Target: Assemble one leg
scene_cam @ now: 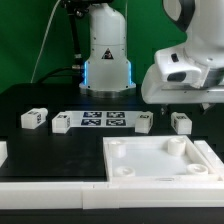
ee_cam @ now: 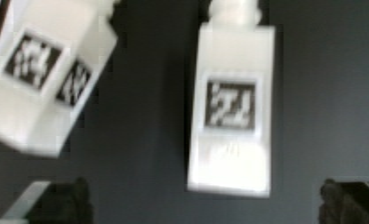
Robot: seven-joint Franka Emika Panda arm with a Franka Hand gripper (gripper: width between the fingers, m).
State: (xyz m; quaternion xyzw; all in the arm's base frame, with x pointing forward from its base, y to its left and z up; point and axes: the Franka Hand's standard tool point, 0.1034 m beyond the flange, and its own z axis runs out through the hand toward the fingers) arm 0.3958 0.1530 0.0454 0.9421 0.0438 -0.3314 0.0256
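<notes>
I should grab the white leg by its tagged square body (scene_cam: 182, 125) (ee_cam: 231, 115) next. Then the leg's round end stays free to go into a panel socket.
Several legs lie on the black table. In the exterior view they are at the left (scene_cam: 35, 118), beside the marker board (scene_cam: 62, 123), right of it (scene_cam: 143, 122) and further right (scene_cam: 181, 121). My gripper (scene_cam: 192, 98) hangs just above that rightmost leg. In the wrist view (ee_cam: 207, 206) it is open and empty, with dark fingertips (ee_cam: 56, 205) wide apart. A white leg with a square tag (ee_cam: 234, 105) lies lengthwise between and ahead of them, untouched. A second tagged leg (ee_cam: 48, 75) lies tilted beside it.
The marker board (scene_cam: 103, 121) lies at the table's middle. A large white square panel with round corner sockets (scene_cam: 135, 170) lies in front. A white part (scene_cam: 2, 152) shows at the exterior view's left edge. The robot base (scene_cam: 105, 55) stands behind.
</notes>
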